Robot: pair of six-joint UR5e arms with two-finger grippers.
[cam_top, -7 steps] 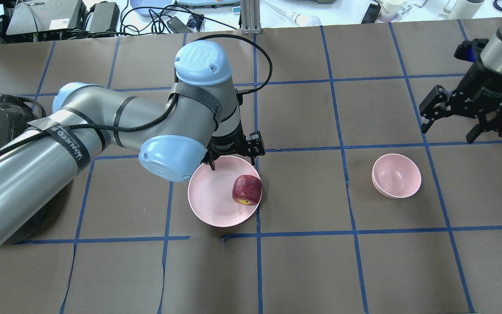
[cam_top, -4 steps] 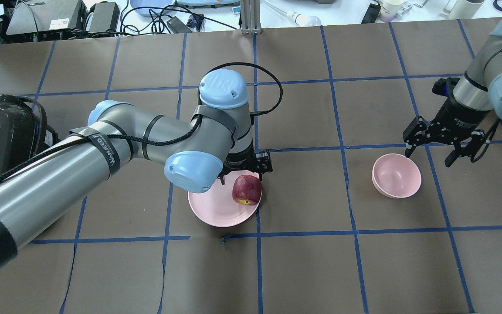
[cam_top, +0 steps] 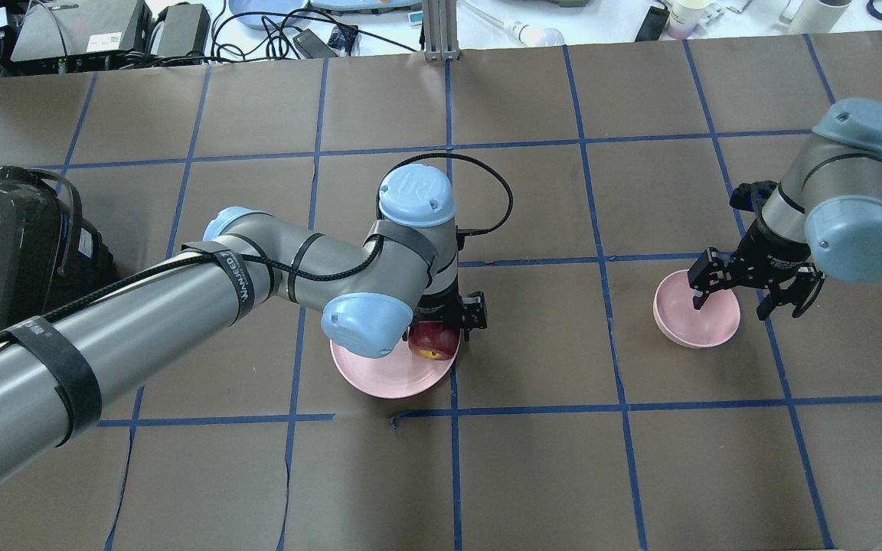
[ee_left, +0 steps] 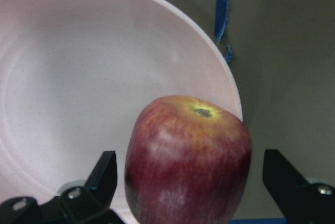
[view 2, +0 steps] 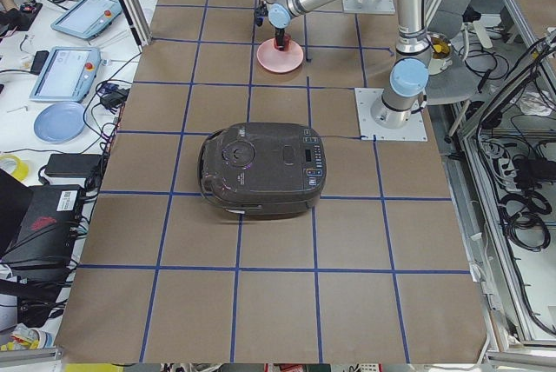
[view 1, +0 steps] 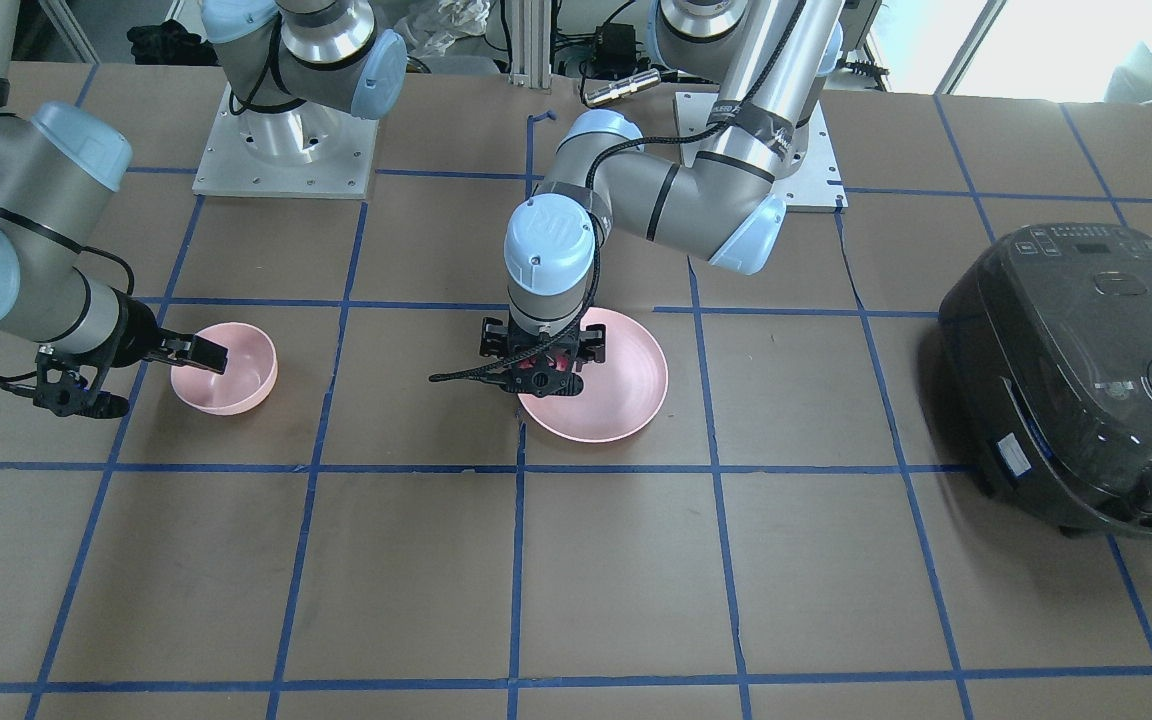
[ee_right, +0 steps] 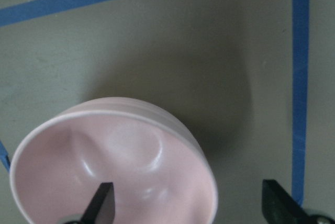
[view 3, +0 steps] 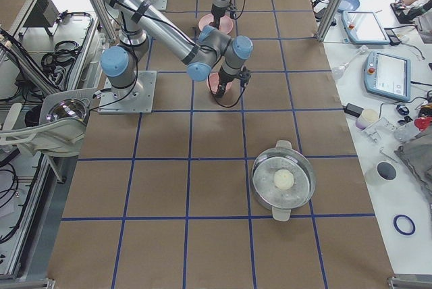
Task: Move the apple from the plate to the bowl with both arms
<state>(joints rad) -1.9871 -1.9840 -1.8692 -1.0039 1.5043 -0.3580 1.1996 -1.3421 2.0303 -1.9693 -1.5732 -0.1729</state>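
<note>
My left gripper is going to grab the dark red apple around its round sides next, so it can move the apple into the bowl (view 1: 236, 366).
The dark red apple (cam_top: 435, 342) sits on the right part of the pale pink plate (cam_top: 383, 375). My left gripper (cam_top: 445, 323) is down over it and open. In the left wrist view the apple (ee_left: 188, 161) stands between the two black fingers (ee_left: 104, 174) with a small gap on each side. The plate (ee_left: 78, 77) lies under it. The small pink bowl (cam_top: 705, 327) stands to the right and holds nothing. My right gripper (cam_top: 730, 308) is open astride its right rim, one finger inside the bowl (ee_right: 120, 171) and one outside.
A black rice cooker (cam_top: 4, 245) stands at the table's left end. A metal pot (view 3: 283, 181) with a white round thing inside stands at the right end. Blue tape lines cross the brown table cover (cam_top: 533, 459).
My left gripper has come down toward the near side and now straddles the apple. My right gripper has moved left and down from the far right onto the bowl's rim.
</note>
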